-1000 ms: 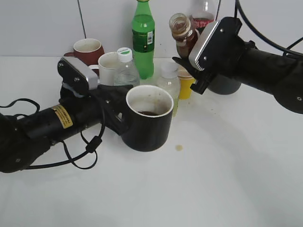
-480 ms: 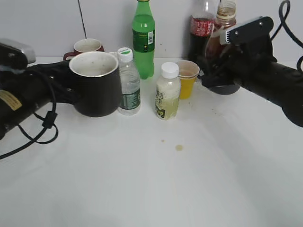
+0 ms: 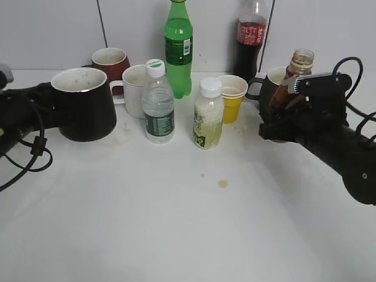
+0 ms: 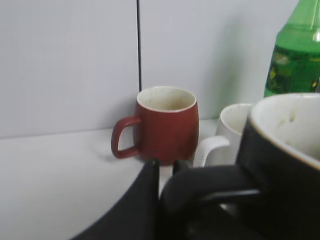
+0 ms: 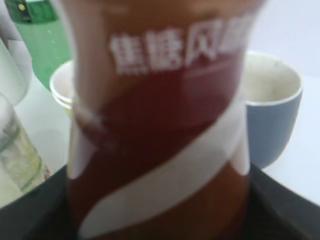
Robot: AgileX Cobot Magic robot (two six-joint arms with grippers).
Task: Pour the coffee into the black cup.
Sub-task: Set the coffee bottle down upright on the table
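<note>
My left gripper holds the cup and should lower it about 8 cm and move it about 5 cm toward the red mug before letting go, because the black cup's base is still above the white tabletop.
The black cup [image 3: 85,108] is upright at the far left, its off-white inside stained. My left gripper [image 3: 48,111] is shut on its loop handle; the left wrist view shows the fingers [image 4: 167,167] round the handle and the black cup [image 4: 285,165] at right. The uncapped coffee bottle [image 3: 298,64] stands upright at the right, and my right gripper [image 3: 281,124] is shut round its lower body. It fills the right wrist view [image 5: 160,125]. Whether either rests on the table I cannot tell.
Along the back stand a reddish-brown mug [image 3: 110,61], white mug [image 3: 135,88], water bottle [image 3: 157,103], green bottle [image 3: 177,47], pale drink bottle [image 3: 208,114], yellow paper cup [image 3: 232,97], cola bottle [image 3: 249,38] and dark grey mug [image 3: 269,88]. A coffee drop [image 3: 222,183] lies mid-table.
The left arm carried the black cup from the middle out to the far left. The right arm turned the coffee bottle upright and lowered it to the right, in front of the grey mug.
</note>
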